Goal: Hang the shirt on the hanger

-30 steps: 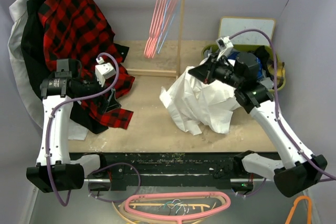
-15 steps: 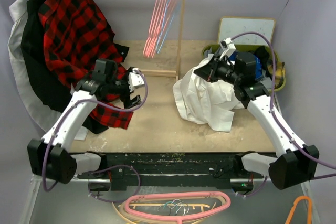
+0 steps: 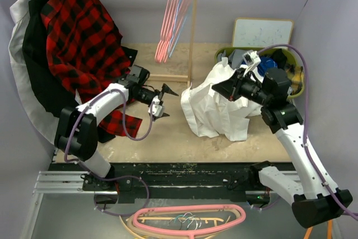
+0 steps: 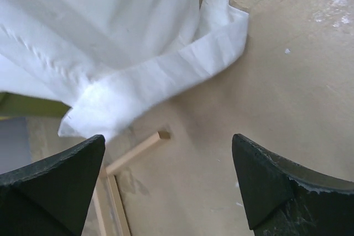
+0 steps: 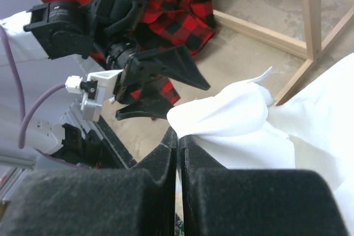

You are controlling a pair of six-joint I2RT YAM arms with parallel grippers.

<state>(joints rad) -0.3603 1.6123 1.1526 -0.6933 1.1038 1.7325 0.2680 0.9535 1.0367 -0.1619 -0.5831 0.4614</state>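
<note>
My left gripper pinches the shirt cuff [image 4: 166, 70] by its near corner [image 4: 98, 122] next, since that leaves the shirt's body free to spread for the hanger.
The white shirt [image 3: 215, 110] hangs in a bunch right of centre, its hem on the table. My right gripper [image 3: 232, 90] is shut on a fold of it near the top; the right wrist view shows the pads [image 5: 166, 153] pinching white cloth [image 5: 243, 114]. My left gripper [image 3: 166, 101] is open and empty, pointing right, just left of the shirt. In the left wrist view its fingertips [image 4: 72, 164] frame bare table below a shirt cuff [image 4: 166, 70]. A thin light-blue hanger [image 3: 180, 23] hangs among pink ones on the rail.
Pink hangers [image 3: 168, 20] hang by the wooden rack post [image 3: 193, 32]; its base bar [image 3: 162, 76] lies on the table. A red-and-black plaid shirt [image 3: 84, 32] drapes at left. A green basket [image 3: 296, 74] and whiteboard [image 3: 263, 32] stand back right.
My left arm has swung right from the plaid shirt to beside the white shirt, gripper open. My right gripper has drawn the shirt slightly right.
</note>
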